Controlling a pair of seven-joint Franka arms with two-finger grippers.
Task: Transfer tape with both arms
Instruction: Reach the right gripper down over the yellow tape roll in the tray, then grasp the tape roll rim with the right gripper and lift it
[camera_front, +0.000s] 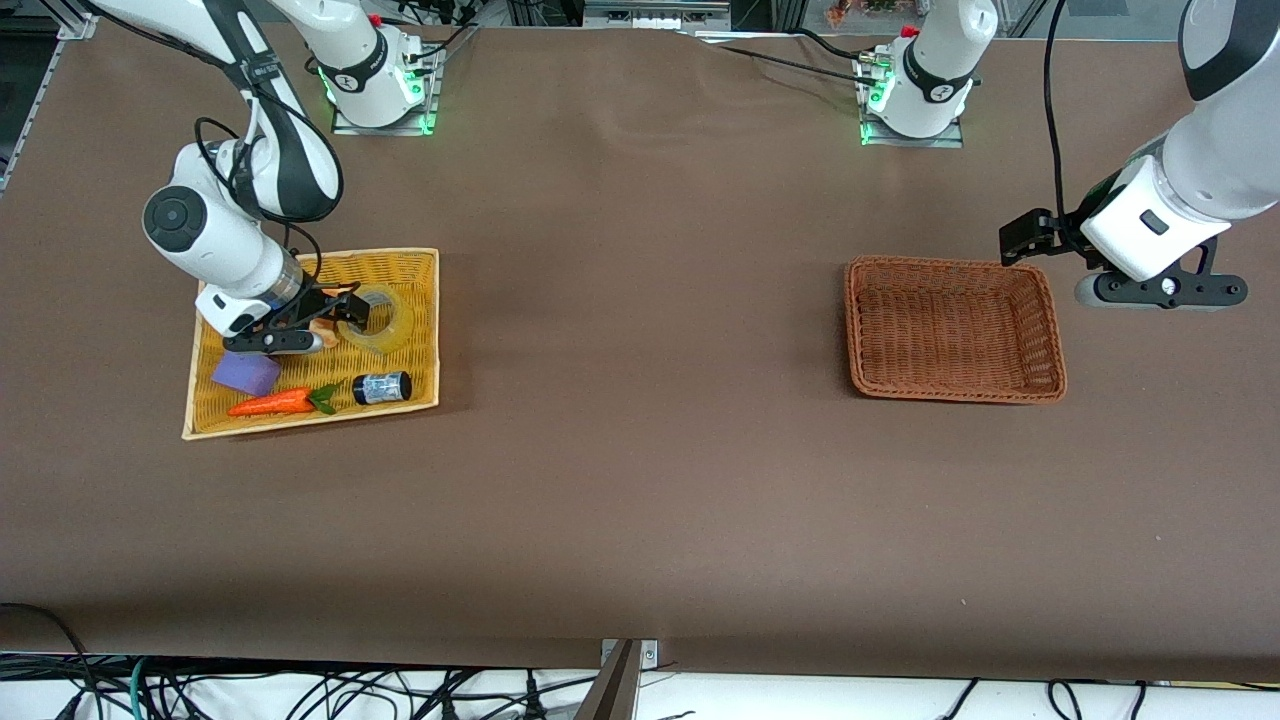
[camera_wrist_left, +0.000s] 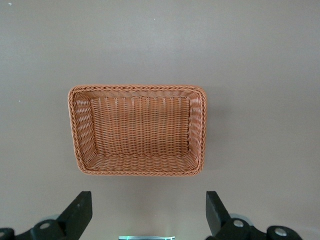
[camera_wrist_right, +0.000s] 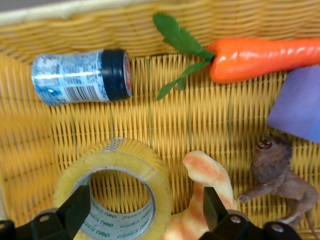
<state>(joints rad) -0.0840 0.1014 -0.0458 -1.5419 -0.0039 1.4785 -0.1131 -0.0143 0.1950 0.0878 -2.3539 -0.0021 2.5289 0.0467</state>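
The right gripper grips the roll by its ring side (camera_front: 402, 322) next, to transfer the tape out of the yellow wicker tray (camera_front: 425, 262).
The tape (camera_front: 396, 336) is a yellowish roll that lies flat in the yellow wicker tray (camera_front: 425, 262) at the right arm's end of the table. My right gripper (camera_front: 343, 306) hangs low over it and is open. In the right wrist view the tape (camera_wrist_right: 146, 165) sits between the right gripper's (camera_wrist_right: 145, 207) jaws: one finger stands over the grey core's hole, the other over the striped bread toy (camera_wrist_right: 210, 175) beside the roll. My left gripper (camera_front: 1160, 291) waits open and empty above the table beside the brown basket (camera_front: 1050, 330), toward the left arm's end.
The tray also holds a toy carrot (camera_front: 270, 403), a purple block (camera_front: 245, 372), a blue-labelled bottle (camera_front: 382, 387) and a small brown lion figure (camera_wrist_right: 272, 167). In the left wrist view the brown basket (camera_wrist_left: 80, 125) is empty under the left gripper (camera_wrist_left: 148, 210).
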